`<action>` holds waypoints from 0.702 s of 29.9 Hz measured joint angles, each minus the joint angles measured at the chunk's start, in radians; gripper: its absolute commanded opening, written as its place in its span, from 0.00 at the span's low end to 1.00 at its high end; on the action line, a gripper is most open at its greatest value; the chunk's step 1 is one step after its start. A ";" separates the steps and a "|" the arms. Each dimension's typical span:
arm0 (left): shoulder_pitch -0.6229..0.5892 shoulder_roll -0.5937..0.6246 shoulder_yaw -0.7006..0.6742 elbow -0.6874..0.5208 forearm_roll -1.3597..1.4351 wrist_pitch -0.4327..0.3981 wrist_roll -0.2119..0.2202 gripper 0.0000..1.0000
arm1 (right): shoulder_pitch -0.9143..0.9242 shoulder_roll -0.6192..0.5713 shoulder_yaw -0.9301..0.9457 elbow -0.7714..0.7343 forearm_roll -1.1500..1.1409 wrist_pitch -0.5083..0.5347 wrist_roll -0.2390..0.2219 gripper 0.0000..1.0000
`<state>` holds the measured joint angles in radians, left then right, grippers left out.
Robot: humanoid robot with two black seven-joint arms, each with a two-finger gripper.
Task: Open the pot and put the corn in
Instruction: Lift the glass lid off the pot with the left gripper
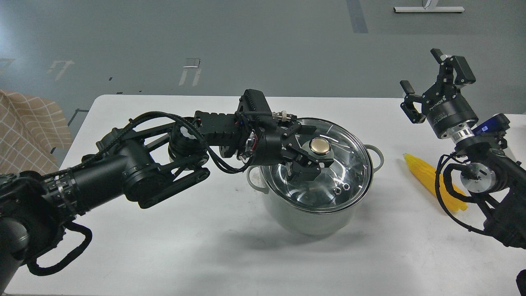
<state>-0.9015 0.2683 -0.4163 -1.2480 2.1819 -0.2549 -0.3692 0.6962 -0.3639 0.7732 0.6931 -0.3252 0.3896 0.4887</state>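
My left gripper grabs the glass lid by its narrow gold knob (320, 146) next, since the lid, as wide as the pot (309, 220), is too broad for my fingers.
The pale grey-green pot (309, 220) stands in the middle of the white table (164, 246). Its glass lid (349, 164) with a gold knob (321, 145) rests on it. My left gripper (316, 148) comes in from the left at lid height. It is open, with one finger beyond the knob and one in front of it, and they do not look closed on it. The yellow corn (423, 172) lies on the table right of the pot, partly hidden by my right arm's cables. My right gripper (429, 80) is open and empty, raised above and behind the corn.
A checked beige cloth (24, 127) hangs at the far left beside the table. The pot's loop handles (377, 158) stick out left and right. The grey floor lies beyond the table's far edge.
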 measured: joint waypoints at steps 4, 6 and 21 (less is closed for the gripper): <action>0.010 0.000 0.000 0.004 0.000 0.000 0.002 0.53 | -0.003 0.000 0.000 0.000 0.000 0.000 0.000 1.00; 0.011 0.000 0.000 0.004 0.000 0.000 0.003 0.45 | -0.003 0.000 0.000 0.000 0.000 0.000 0.000 1.00; -0.073 0.057 -0.029 -0.058 0.000 -0.002 0.006 0.09 | -0.002 0.000 0.000 0.000 0.000 -0.001 0.000 1.00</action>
<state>-0.9748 0.3253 -0.4456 -1.3061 2.1815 -0.2571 -0.3629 0.6946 -0.3636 0.7732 0.6935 -0.3252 0.3881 0.4887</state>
